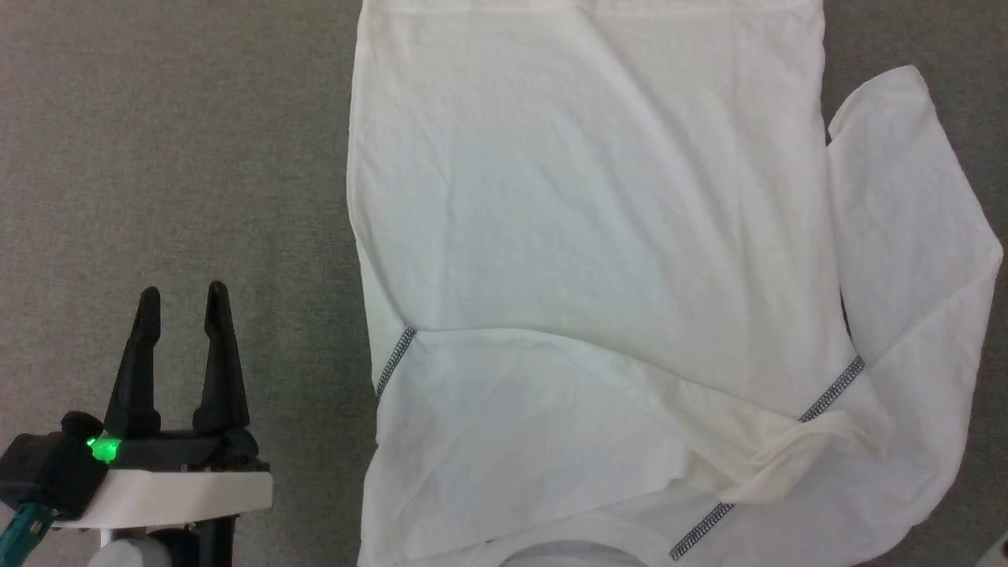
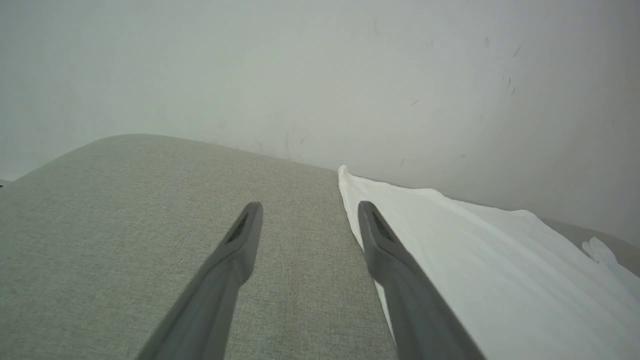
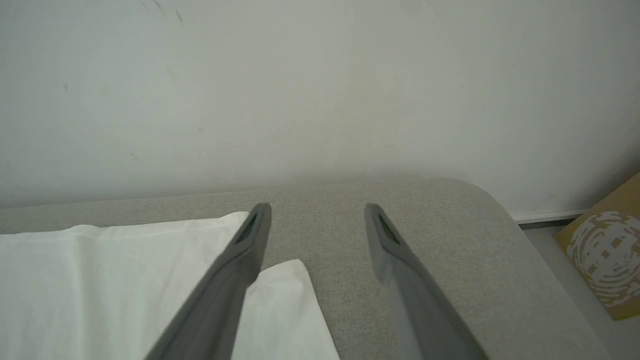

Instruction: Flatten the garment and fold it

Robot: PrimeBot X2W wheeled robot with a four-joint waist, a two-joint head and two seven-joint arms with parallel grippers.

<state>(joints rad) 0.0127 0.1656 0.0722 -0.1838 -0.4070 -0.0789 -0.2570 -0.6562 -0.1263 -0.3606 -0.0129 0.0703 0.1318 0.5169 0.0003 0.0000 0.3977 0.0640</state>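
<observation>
My left gripper grabs the garment by its hem corner [image 2: 343, 171] next, which peaks up from the surface while the garment's broad white body [image 2: 444, 252] lies flat.
The garment [image 1: 591, 236] is a large white shirt spread on the grey fabric surface [image 1: 173, 157], collar toward me at the bottom edge, hem at the top. One sleeve lies folded across the body near the collar; the other sleeve [image 1: 913, 236] bends along the right side. Dark zigzag stitching [image 1: 831, 390] marks the shoulder seams. My left gripper [image 1: 183, 303] is open at the lower left, apart from the shirt's left edge. In the left wrist view the left gripper [image 2: 310, 212] holds nothing, garment [image 2: 475, 265] to its right. My right gripper [image 3: 317, 212] is open and empty above the surface, garment [image 3: 100, 280] at its left.
A pale wall [image 2: 320, 75] rises behind the far edge of the grey surface. The surface's rounded corner [image 3: 475, 200] shows in the right wrist view, with a brown cardboard box [image 3: 602, 255] on the floor beyond it. Bare grey fabric lies left of the shirt.
</observation>
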